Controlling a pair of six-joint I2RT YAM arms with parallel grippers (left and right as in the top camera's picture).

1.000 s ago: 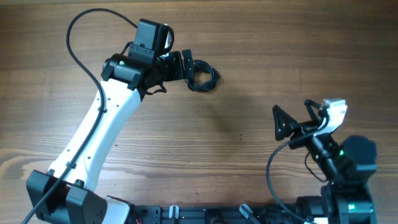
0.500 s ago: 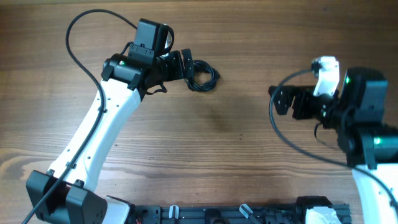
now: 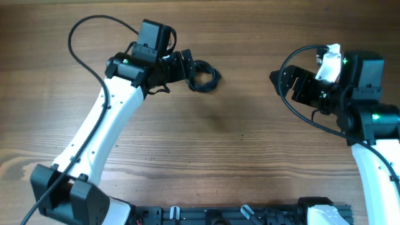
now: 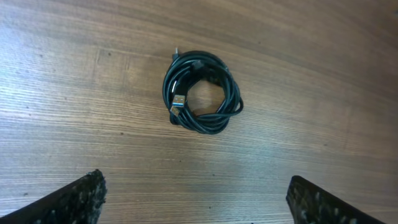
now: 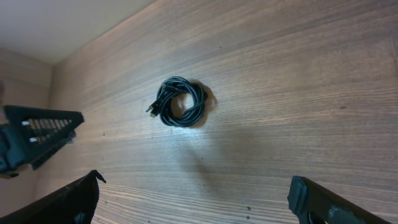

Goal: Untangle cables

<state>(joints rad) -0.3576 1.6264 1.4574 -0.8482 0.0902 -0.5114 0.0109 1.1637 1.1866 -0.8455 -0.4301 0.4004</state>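
Note:
Next, my left gripper grabs the side of the cables' coil nearest it, and the opposite side stays open for my right gripper to untangle.
The cables (image 3: 215, 76) lie as one small black coiled bundle on the wooden table, upper middle. In the left wrist view the cables (image 4: 231, 93) show a small metal plug end on the coil's left side. My left gripper (image 3: 187, 67) sits just left of the bundle, open, and in its wrist view the left gripper (image 4: 194, 180) has only bare wood between its fingers. My right gripper (image 3: 282, 84) hangs open well to the right of the bundle, facing it. From there the cables (image 5: 198, 102) lie far ahead of the right gripper (image 5: 194, 179).
The table (image 3: 237, 144) is plain brown wood. A thick black wire (image 3: 78, 44) loops off the left arm at the upper left. One left finger (image 5: 37, 134) shows at the left edge of the right wrist view. A black rail (image 3: 219, 215) runs along the near edge.
The right arm has swung up from the lower right corner to the right middle, its gripper now facing the bundle. The left arm has barely shifted. The cables have not moved.

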